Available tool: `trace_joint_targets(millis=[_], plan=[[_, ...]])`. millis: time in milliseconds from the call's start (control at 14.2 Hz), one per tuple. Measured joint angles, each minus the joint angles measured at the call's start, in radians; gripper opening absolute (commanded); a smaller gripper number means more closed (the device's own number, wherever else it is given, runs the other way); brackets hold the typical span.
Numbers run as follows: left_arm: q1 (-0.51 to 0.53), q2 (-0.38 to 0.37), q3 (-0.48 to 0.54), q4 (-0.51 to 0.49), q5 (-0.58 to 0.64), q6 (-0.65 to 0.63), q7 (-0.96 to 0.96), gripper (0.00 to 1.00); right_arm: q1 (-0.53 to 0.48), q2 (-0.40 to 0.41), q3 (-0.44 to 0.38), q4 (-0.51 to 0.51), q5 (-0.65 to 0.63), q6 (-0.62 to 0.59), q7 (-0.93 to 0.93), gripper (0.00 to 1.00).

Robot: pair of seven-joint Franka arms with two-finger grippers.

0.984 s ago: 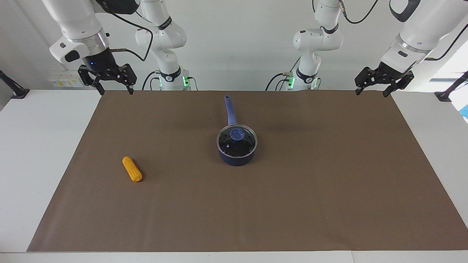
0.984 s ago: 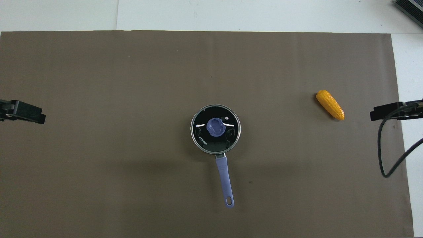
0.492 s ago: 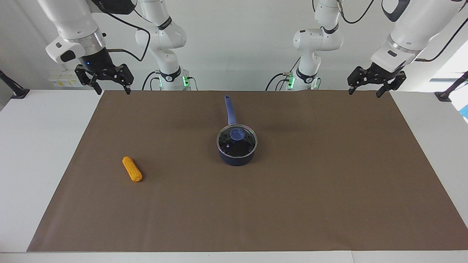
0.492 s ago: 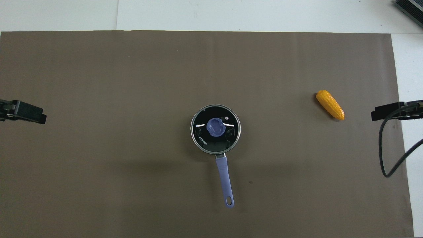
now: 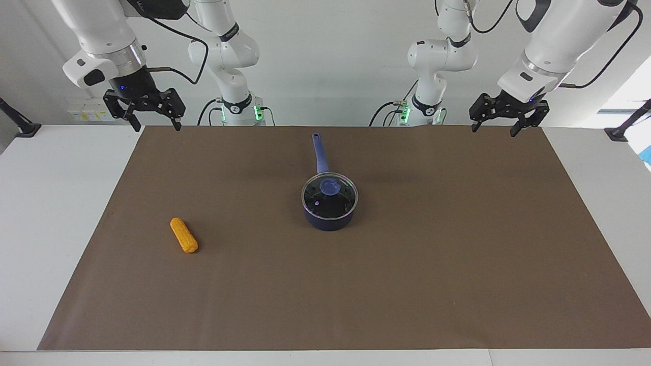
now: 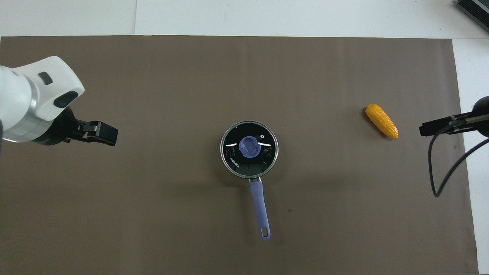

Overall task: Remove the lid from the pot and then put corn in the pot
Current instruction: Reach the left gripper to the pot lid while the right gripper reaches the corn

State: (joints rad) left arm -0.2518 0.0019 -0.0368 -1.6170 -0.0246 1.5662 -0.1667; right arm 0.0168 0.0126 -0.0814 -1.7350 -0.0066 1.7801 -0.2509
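Observation:
My left gripper grabs the glass lid by its blue knob (image 6: 250,147) next, to uncover the dark blue pot for the corn (image 6: 382,121).
The dark blue pot (image 5: 329,216) stands mid-mat, its long blue handle (image 6: 259,208) pointing toward the robots. The glass lid (image 5: 329,198) with its blue knob (image 6: 250,147) sits on the pot (image 6: 233,168). The yellow-orange corn (image 5: 183,235) lies on the mat toward the right arm's end, also seen in the overhead view (image 6: 382,121). My left gripper (image 5: 493,129) is open and empty, raised over the mat at the left arm's end (image 6: 103,134). My right gripper (image 5: 156,124) is open and empty, raised over the mat's edge at its own end (image 6: 431,129).
A brown mat (image 5: 407,284) covers most of the white table (image 5: 51,203). A black cable (image 6: 439,179) hangs from the right arm. A dark object (image 6: 473,9) lies at the table's corner farthest from the robots, at the right arm's end.
The left arm has swung in over the mat toward the pot; its wrist now shows in the overhead view. The right gripper shifted slightly toward the corn. Pot, lid and corn have not moved.

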Motion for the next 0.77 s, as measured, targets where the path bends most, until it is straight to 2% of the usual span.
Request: trace_joint_targets(millis=[422, 773], plan=[[-0.115, 0.041, -0.003, -0.028, -0.003, 0.148, -0.274, 1.00, -0.040, 0.232, -0.002, -0.027, 0.001, 0.316, -0.236, 1.00], [-0.207, 0.129, -0.003, -0.031, -0.003, 0.260, -0.485, 1.00, -0.040, 0.368, 0.000, -0.026, 0.004, 0.453, -0.511, 1.00]])
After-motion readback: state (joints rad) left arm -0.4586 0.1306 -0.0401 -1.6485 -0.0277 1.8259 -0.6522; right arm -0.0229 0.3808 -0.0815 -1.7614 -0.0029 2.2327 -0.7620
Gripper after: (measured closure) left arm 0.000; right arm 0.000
